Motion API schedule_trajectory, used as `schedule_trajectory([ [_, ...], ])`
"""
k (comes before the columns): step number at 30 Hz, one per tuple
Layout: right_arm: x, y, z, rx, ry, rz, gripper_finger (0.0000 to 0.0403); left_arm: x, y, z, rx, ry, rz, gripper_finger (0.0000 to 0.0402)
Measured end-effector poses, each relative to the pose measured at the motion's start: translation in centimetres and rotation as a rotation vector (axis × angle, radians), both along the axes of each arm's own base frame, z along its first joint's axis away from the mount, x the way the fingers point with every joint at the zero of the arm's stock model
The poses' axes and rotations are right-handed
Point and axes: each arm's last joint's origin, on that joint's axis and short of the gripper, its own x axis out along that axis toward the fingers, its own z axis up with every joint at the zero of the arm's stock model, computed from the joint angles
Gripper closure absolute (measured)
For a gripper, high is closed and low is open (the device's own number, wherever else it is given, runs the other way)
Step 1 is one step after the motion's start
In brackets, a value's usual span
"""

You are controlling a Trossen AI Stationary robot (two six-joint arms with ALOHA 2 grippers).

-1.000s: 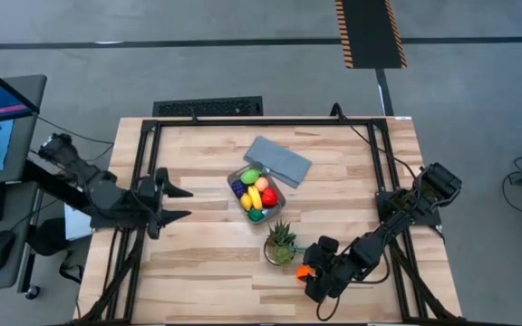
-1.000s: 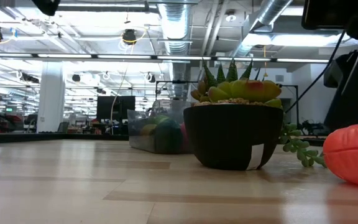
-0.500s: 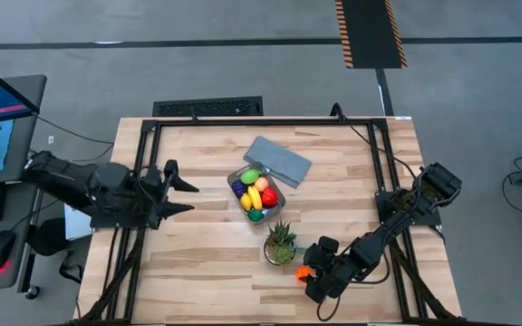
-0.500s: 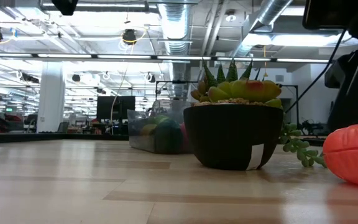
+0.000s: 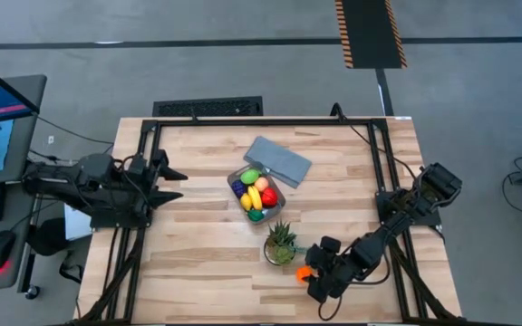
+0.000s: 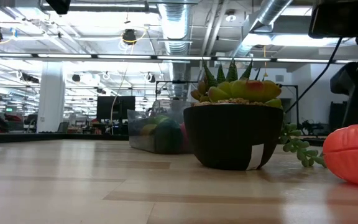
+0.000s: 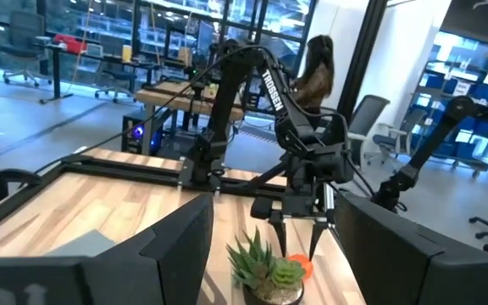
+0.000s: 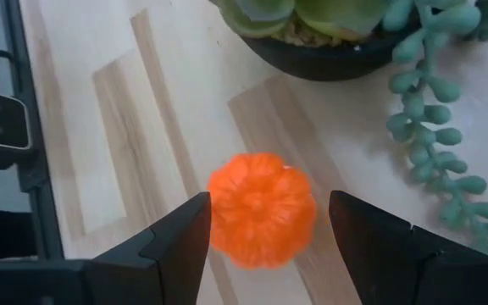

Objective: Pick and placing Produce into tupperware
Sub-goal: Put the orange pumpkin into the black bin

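My right gripper grabs the orange toy fruit by its ribbed sides next, to add it to the produce in the clear tub.
An orange ribbed toy fruit rests on the table beside the potted plant, near the near right part of the table; the low view shows it at the right edge. My right gripper is open and points down, one finger on either side of the fruit, with a thin gap visible at the sides. The clear tub sits mid-table holding several produce pieces, among them a yellow banana and red, green and purple ones. My left gripper is open, raised above the table's left edge.
The spiky plant in its black pot stands right next to the orange fruit, and a trailing green stem lies close to my right fingers. The folded grey-blue cloth lies just beyond the tub. Bare wood lies at the near left.
My left arm has drawn back toward the table's left edge and swung level, its open gripper moving a little toward the far edge. My right gripper has stayed over the orange fruit, which has not moved.
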Motion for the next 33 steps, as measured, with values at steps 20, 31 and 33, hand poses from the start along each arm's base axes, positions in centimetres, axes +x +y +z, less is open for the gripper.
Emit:
schedule_trajectory([
  [20,0.1,-0.1,-0.2,0.01,-0.005,0.01,0.0137,-2.0,0.7,-0.7,0.022,0.043,0.074,0.0168],
  [31,1.6,1.0,-2.1,0.121,0.013,0.079,0.0137,-3.3,1.0,-1.0,0.008,0.048,0.126,0.0168],
  [33,2.2,1.4,-2.8,0.129,0.034,0.078,0.0137,-3.3,1.0,-1.1,0.002,0.053,0.126,0.0168],
])
